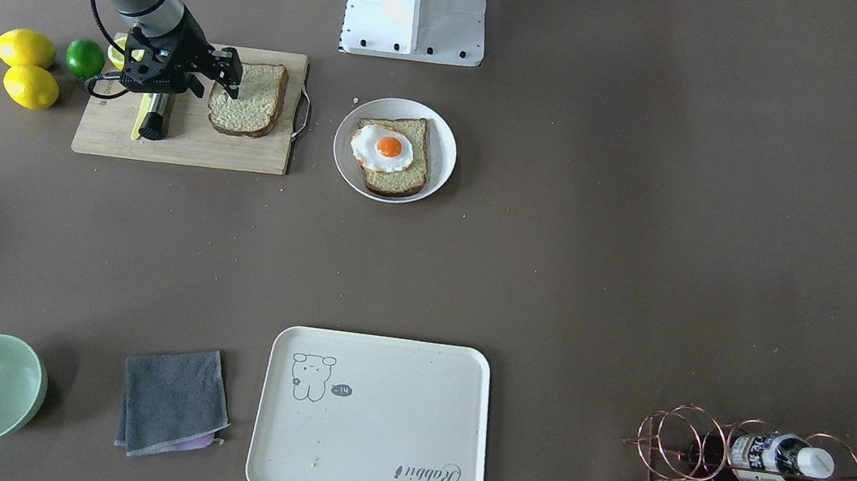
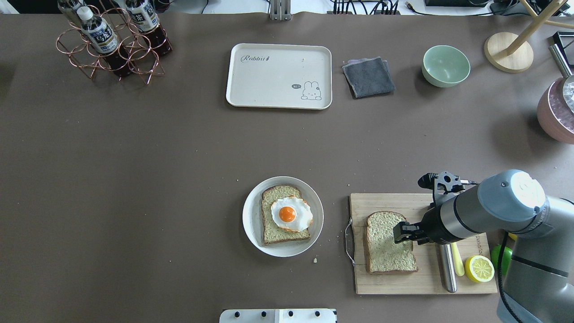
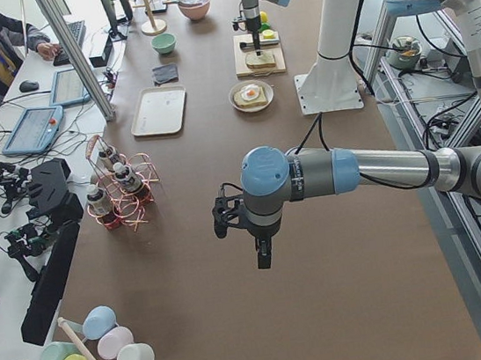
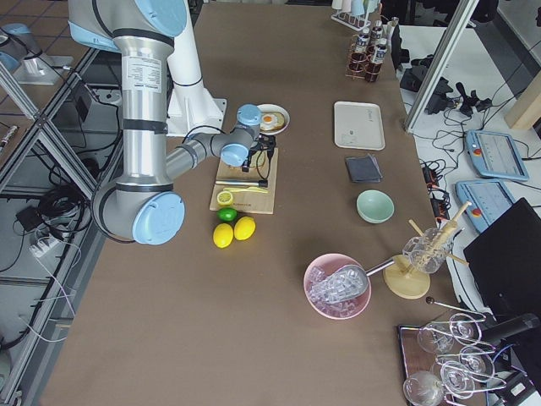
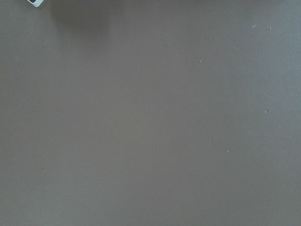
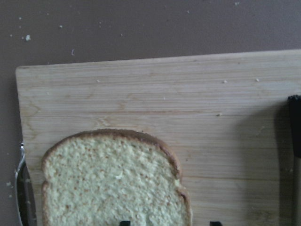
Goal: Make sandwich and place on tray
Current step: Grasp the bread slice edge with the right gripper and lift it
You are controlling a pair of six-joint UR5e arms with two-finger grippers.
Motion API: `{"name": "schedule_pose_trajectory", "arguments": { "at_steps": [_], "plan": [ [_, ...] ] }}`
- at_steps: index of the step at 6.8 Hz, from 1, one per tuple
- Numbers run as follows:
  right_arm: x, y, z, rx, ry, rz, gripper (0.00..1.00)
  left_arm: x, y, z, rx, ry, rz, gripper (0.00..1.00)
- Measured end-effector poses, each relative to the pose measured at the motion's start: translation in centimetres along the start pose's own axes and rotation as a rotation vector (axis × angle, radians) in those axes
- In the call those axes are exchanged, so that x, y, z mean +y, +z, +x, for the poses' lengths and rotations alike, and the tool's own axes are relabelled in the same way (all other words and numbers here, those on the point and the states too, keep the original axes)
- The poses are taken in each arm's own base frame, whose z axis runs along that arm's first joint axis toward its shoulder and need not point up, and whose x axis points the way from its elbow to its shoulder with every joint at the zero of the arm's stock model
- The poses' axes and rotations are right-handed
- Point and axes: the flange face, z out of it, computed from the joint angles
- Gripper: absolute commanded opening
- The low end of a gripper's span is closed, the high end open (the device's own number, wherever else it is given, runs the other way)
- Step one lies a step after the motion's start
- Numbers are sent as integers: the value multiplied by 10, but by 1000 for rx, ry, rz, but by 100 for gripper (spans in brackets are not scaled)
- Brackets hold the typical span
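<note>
My right gripper grabs the bread slice on the cutting board by the crust edge facing the knife (image 1: 213, 106) next, since the slice spreads wider than my open fingers.
One wholegrain bread slice (image 1: 249, 100) lies on the wooden cutting board (image 1: 187, 141). My right gripper (image 1: 233, 82) hangs just above its edge, open. In the right wrist view its two fingertips stand apart, one over the slice (image 6: 113, 183) and one over the bare board (image 6: 141, 89). The other slice (image 2: 273, 233), with the fried egg (image 2: 290, 214) on it, sits on the small white plate (image 2: 251, 220) mid-table. The cream tray (image 2: 278, 76) lies empty at the far side. My left gripper (image 3: 263, 250) hovers over bare table, far from these; I cannot tell whether it is open.
A knife (image 2: 447, 269) and a lemon half (image 2: 479, 268) lie on the board beside the right arm. Two lemons (image 1: 25, 48) and a lime (image 1: 85, 57) sit next to it. A grey cloth (image 2: 368, 76), green bowl (image 2: 445, 65) and bottle rack (image 2: 112, 40) flank the tray.
</note>
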Motion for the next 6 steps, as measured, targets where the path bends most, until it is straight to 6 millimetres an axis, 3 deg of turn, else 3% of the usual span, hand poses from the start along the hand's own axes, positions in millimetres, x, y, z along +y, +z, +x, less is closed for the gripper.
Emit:
{"name": "schedule_pose_trajectory", "arguments": {
  "at_steps": [1, 2, 6],
  "plan": [
    [0, 0, 0, -5, -3, 1, 9, 0, -1, 0, 0, -1, 2, 98],
    [0, 0, 0, -10, -5, 2, 0, 0, -2, -1, -1, -2, 4, 98],
    [1, -5, -3, -24, -9, -4, 0, 1, -5, -3, -1, -10, 12, 98]
  ]
}}
